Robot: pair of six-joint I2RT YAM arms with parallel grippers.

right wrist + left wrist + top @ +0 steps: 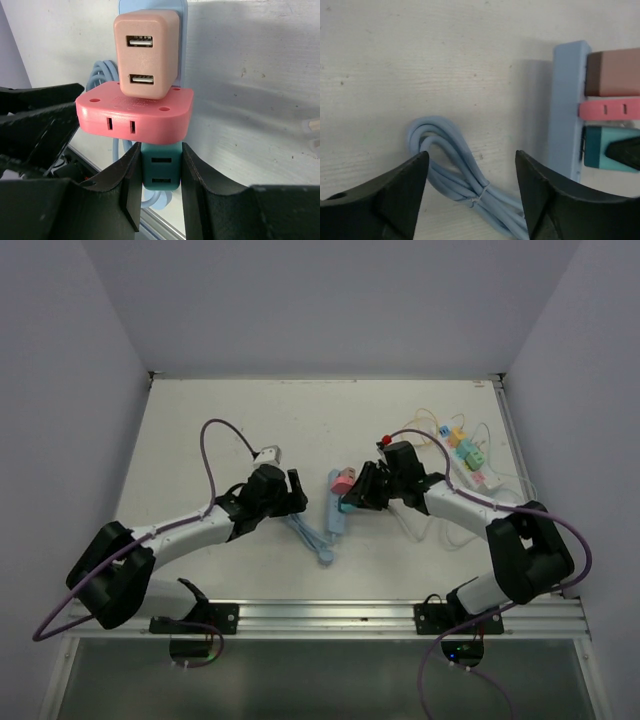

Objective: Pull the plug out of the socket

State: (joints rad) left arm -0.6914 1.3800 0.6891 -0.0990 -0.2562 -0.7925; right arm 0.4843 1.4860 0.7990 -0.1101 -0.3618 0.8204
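I should grab the power strip at its cable end (336, 524) (564, 167) with my left gripper next. That leaves the plugs free, so they can be pulled off.
A light blue power strip (333, 518) lies at the table's middle with three plugs in it: a beige-pink USB charger (146, 55), a flat pink adapter (135, 117) and a teal plug (161, 170). My right gripper (161, 156) is shut on the teal plug, its fingers (129, 185) pressed on both sides. In the left wrist view the teal plug (602, 147) sits against the strip (567, 110). My left gripper (472, 175) is open and empty, left of the strip, over the strip's bundled blue cable (455, 165).
A white power strip (472, 468) with coloured plugs and thin wires lies at the back right. Grey walls stand on three sides. An aluminium rail (330, 615) runs along the near edge. The two grippers (295, 490) are close together by the blue strip.
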